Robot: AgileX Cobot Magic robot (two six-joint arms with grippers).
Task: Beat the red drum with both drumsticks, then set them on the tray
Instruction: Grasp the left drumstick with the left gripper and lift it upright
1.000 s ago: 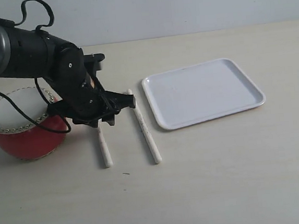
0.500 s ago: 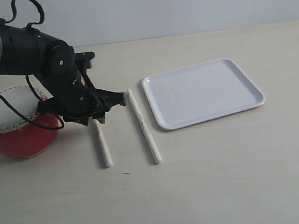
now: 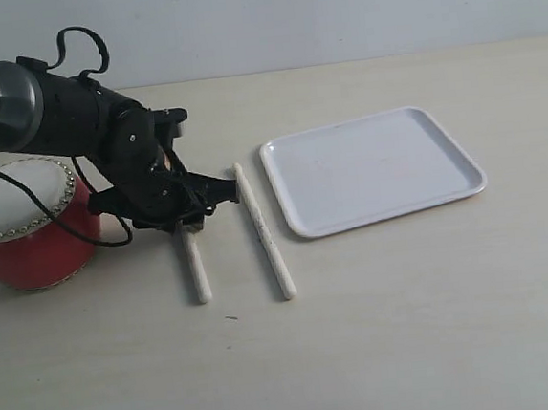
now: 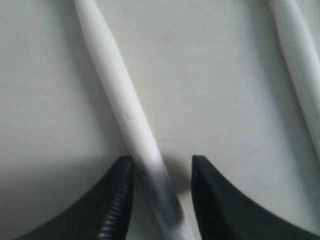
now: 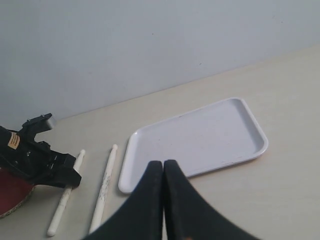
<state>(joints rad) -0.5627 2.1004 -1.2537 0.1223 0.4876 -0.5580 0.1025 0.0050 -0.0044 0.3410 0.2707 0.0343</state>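
My left gripper is to grab the middle of its drumstick's body (image 3: 187,231), so the drumstick's tip stays free to beat the red drum (image 3: 22,237).
The red drum (image 3: 22,237) stands at the left edge of the table. Two pale drumsticks lie side by side between it and the white tray (image 3: 372,168). My left gripper (image 3: 191,224) is down at the table over the middle of the left drumstick (image 3: 196,269). In the left wrist view the gripper (image 4: 161,162) is open, with that drumstick (image 4: 115,95) between its fingers. The other drumstick (image 3: 265,234) lies free beside the tray. My right gripper (image 5: 163,164) is shut on nothing, held high and outside the exterior view.
The left arm's black body (image 3: 65,118) and its cable hang over the drum's right side. The tray (image 5: 200,140) holds nothing. A pale wall runs behind the table's far edge.
The left arm swung back and lowered its gripper around the left drumstick's middle. The drum slid a little to the left. The right drumstick and tray stayed put.
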